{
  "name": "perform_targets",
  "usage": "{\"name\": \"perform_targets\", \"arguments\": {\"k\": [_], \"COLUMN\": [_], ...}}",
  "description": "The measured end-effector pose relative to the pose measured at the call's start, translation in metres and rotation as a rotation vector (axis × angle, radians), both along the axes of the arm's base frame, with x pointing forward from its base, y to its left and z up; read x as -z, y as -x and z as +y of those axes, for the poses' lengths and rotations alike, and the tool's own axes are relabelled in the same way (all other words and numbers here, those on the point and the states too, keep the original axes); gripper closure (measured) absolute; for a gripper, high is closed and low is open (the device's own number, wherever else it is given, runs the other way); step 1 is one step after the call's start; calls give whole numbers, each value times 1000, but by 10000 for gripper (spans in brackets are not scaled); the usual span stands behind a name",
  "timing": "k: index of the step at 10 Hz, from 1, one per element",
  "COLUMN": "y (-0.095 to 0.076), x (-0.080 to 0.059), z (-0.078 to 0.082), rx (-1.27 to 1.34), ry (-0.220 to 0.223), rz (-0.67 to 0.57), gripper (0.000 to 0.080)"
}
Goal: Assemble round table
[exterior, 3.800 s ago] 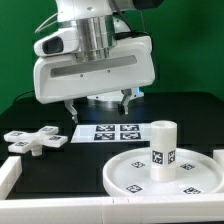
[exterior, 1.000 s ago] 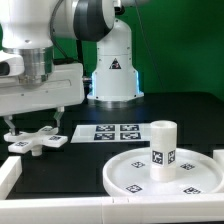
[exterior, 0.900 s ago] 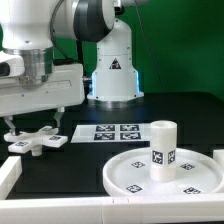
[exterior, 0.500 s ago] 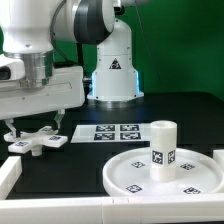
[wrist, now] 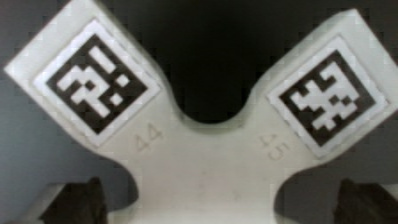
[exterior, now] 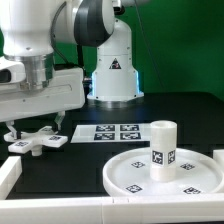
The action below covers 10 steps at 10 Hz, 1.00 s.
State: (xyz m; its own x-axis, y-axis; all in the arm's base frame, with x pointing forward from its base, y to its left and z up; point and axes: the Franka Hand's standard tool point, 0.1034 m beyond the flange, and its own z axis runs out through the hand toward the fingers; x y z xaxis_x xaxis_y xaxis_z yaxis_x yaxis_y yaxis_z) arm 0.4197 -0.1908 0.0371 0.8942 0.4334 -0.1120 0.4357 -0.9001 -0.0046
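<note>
The cross base needs to go onto the upright thick leg, so my gripper should next grab the cross base by its narrow middle (exterior: 38, 138) (wrist: 205, 192).
The white four-armed cross base (exterior: 35, 141) lies flat on the black table at the exterior view's left. My gripper (exterior: 34, 130) hangs low right over it, open, with one finger on each side of its middle. In the wrist view the cross base (wrist: 205, 160) fills the picture with two tagged arms spread apart, and dark fingertips (wrist: 75, 203) stand apart from its waist on either side. The short thick leg (exterior: 163, 150) stands upright on the rimmed round disc (exterior: 130, 176) at the front right.
The marker board (exterior: 113, 132) lies flat between the cross base and the disc. The robot's white pedestal (exterior: 113, 70) stands at the back. A white rail (exterior: 8, 176) runs along the front left edge, and a white block (exterior: 218, 156) sits at the right edge.
My gripper swung from the table's middle to the exterior view's left and came down over the cross base. In the last second it sank slightly lower. The parts have not moved.
</note>
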Motion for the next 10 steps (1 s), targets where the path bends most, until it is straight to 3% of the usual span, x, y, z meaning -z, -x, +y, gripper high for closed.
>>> {"name": "perform_targets", "arguments": {"k": [10], "y": [6], "x": [13], "z": [0], "rx": [-1], "ry": [-2], "rz": [26], "gripper": [150]}}
